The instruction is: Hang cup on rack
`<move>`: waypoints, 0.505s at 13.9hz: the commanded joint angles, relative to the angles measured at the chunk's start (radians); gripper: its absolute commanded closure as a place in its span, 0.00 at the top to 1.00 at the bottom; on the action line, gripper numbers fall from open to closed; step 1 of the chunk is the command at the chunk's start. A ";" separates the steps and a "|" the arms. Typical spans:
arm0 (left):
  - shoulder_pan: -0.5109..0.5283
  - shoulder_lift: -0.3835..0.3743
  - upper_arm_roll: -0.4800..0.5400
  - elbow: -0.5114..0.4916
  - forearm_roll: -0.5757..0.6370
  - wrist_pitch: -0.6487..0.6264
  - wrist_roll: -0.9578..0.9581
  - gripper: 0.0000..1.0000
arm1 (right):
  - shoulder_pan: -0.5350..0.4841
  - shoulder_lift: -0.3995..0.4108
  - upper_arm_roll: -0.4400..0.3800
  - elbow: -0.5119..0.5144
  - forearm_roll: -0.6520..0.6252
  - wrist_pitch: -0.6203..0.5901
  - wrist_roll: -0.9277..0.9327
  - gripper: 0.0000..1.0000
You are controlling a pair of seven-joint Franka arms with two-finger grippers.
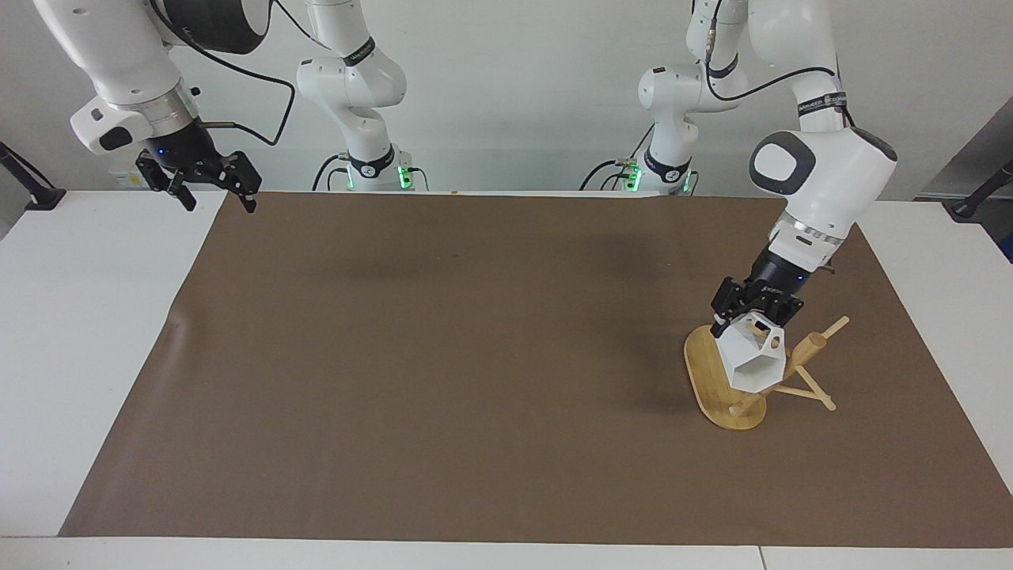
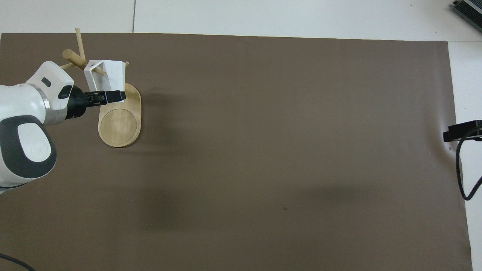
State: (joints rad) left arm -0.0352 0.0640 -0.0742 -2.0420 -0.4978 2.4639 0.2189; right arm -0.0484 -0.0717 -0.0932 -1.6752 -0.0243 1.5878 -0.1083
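The bamboo peg [image 2: 100, 72] reaches inside the white cup's handle [image 2: 89, 76]. My left gripper needs to let go of the cup now.
The white faceted cup [image 1: 756, 358] hangs tilted against the bamboo rack [image 1: 707, 372] at the left arm's end of the table. A thin peg looks to pass through the cup's handle, as the overhead view [image 2: 107, 73] shows. My left gripper [image 1: 752, 315] is shut on the cup's upper edge, above the rack's oval base [image 2: 120, 122]; it also shows in the overhead view [image 2: 113, 96]. My right gripper [image 1: 219, 201] is open and empty, and waits in the air over the mat's corner at the right arm's end.
A brown mat [image 1: 475, 356] covers most of the white table [image 1: 87, 317]. The rack's post and other pegs [image 1: 815, 348] stick out beside the cup. A black cable [image 2: 465, 169] hangs at the right arm's end.
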 commanded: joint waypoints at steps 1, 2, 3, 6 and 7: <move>-0.003 -0.015 0.001 -0.023 -0.004 -0.010 -0.035 0.23 | 0.010 -0.023 -0.008 -0.026 0.003 0.008 0.021 1.00; -0.005 -0.013 0.001 -0.023 -0.004 -0.010 -0.048 0.26 | 0.010 -0.023 -0.007 -0.026 0.004 0.006 0.019 1.00; -0.008 -0.013 0.001 -0.023 -0.004 -0.010 -0.049 0.31 | 0.010 -0.023 -0.006 -0.026 0.016 0.006 0.019 1.00; -0.008 -0.013 0.001 -0.023 -0.002 -0.010 -0.047 0.70 | 0.010 -0.023 -0.008 -0.026 0.040 0.001 0.019 1.00; -0.008 -0.012 0.001 -0.021 -0.002 -0.006 -0.046 0.92 | 0.010 -0.023 -0.008 -0.026 0.040 0.001 0.019 1.00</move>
State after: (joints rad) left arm -0.0356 0.0628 -0.0776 -2.0418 -0.4979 2.4640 0.1879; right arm -0.0451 -0.0717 -0.0932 -1.6756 -0.0060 1.5878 -0.1083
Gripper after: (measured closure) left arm 0.300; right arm 0.000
